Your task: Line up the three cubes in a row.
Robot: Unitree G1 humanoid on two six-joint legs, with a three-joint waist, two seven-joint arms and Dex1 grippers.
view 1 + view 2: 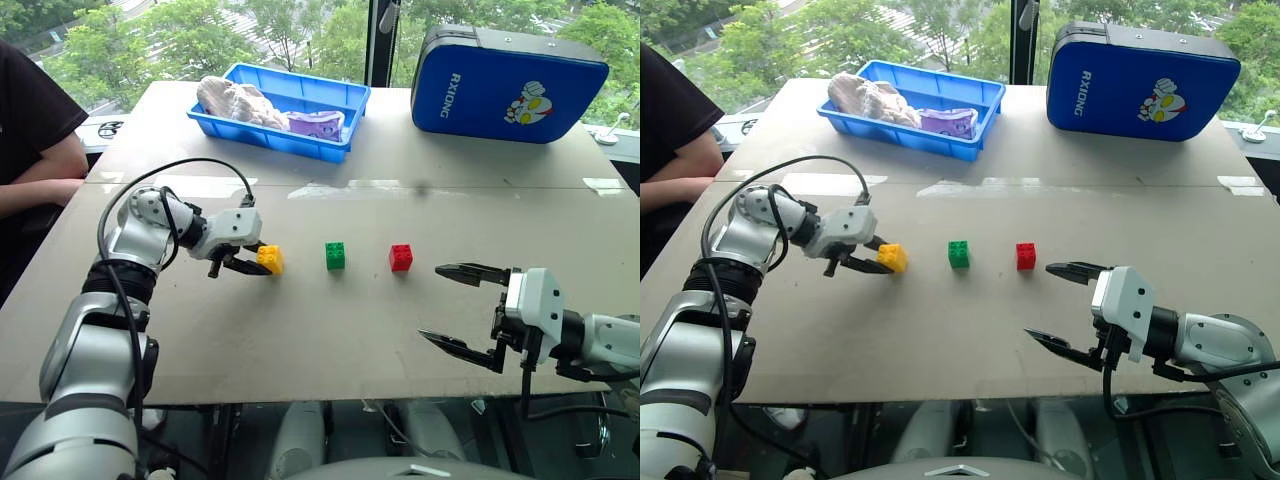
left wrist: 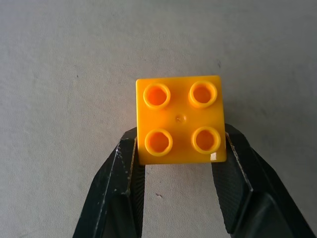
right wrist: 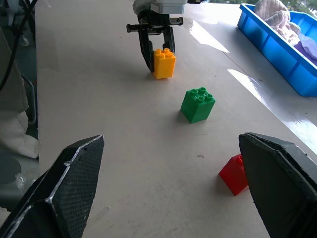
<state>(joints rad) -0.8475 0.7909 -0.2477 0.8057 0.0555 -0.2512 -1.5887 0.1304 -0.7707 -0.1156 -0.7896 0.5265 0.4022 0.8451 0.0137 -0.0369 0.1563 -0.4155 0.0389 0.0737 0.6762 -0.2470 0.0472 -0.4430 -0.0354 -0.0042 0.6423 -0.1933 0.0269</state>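
The yellow cube (image 1: 270, 259) is resting with its base on the grey table and would stand in line, so the left gripper should open.
The yellow cube (image 1: 270, 259) stands on the grey table (image 1: 300, 330), left of the green cube (image 1: 335, 255) and the red cube (image 1: 401, 257); the three sit roughly in one line across the table. My left gripper (image 1: 250, 262) is shut on the yellow cube, its black fingers (image 2: 124, 183) pressing on the two sides of the brick (image 2: 179, 119), whose studs face the wrist camera. My right gripper (image 1: 458, 307) hangs open near the front right of the table, empty, right of and nearer than the red cube (image 3: 234, 174).
A blue tray (image 1: 330, 100) with cloth items stands at the back, a blue case (image 1: 505, 85) to its right. A person's arm (image 1: 40, 175) rests at the left edge. Bare table lies in front of the cubes.
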